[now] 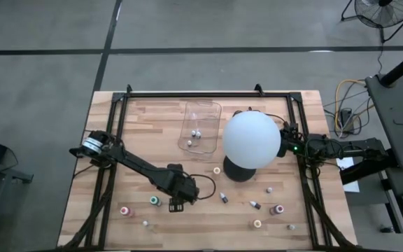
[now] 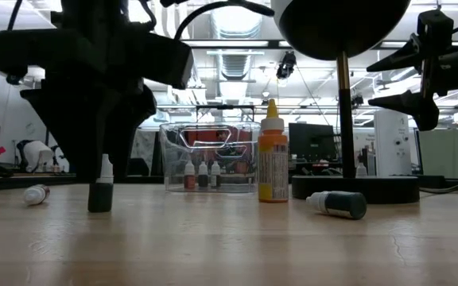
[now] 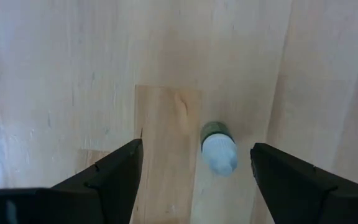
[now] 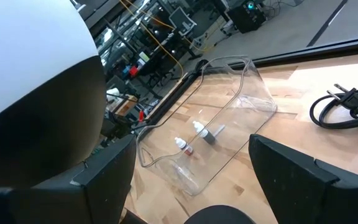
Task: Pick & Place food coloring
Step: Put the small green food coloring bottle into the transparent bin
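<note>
My left gripper's fingers are on either side of the food coloring bottle's white cap (image 3: 220,155). My left gripper should close. Closing now would catch the bottle.
My left gripper (image 1: 176,204) (image 3: 196,150) is open and points straight down near the table's front. Below it, a dark green food coloring bottle (image 3: 218,148) (image 2: 100,195) with a white cap stands upright on its base, between the two fingers and nearer one of them, touching neither. Other food coloring bottles lie scattered across the front of the table, among them a red one (image 1: 124,210), a green one (image 1: 156,201) and a yellow one (image 1: 217,170) (image 2: 273,163). My right gripper (image 1: 290,145) (image 4: 191,177) is open and waits raised beside the white globe (image 1: 252,139).
The clear plastic tray (image 1: 200,126) (image 4: 210,134) sits toward the far edge with three small bottles inside. The globe's black base (image 1: 238,170) stands mid-table. A dark bottle (image 2: 336,204) lies on its side near the front right. A black cable (image 4: 344,106) lies near the tray.
</note>
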`<act>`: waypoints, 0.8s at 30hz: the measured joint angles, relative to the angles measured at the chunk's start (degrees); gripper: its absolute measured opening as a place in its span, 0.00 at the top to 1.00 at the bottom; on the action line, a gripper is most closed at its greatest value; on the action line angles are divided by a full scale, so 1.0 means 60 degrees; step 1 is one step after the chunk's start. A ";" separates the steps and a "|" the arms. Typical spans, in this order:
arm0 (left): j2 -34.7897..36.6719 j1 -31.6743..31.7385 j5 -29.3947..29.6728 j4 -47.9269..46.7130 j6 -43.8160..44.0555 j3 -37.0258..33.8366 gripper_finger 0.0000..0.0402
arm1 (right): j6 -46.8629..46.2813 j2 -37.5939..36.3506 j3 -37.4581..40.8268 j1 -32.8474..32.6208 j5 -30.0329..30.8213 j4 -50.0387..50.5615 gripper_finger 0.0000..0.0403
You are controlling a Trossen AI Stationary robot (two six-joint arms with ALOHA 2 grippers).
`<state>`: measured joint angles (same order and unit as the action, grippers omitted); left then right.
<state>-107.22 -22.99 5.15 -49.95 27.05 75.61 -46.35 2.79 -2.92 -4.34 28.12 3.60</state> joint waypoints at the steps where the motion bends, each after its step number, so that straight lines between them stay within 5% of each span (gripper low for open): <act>1: 0.0000 0.0001 0.0000 0.0002 -0.0007 0.0000 0.33 | 0.0001 0.0000 -0.0001 0.0000 0.0000 0.0000 0.25; 9: 0.0007 0.0001 0.0011 0.0051 -0.0047 0.0000 0.37 | -0.0003 0.0000 0.0000 0.0000 -0.0004 0.0000 0.25; 24: 0.0007 0.0001 0.0014 0.0035 0.0067 -0.0122 0.72 | -0.0003 0.0000 -0.0003 0.0000 -0.0001 0.0000 0.25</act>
<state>-107.18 -22.98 5.23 -49.75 27.45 74.88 -46.37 2.79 -2.94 -4.34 28.11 3.60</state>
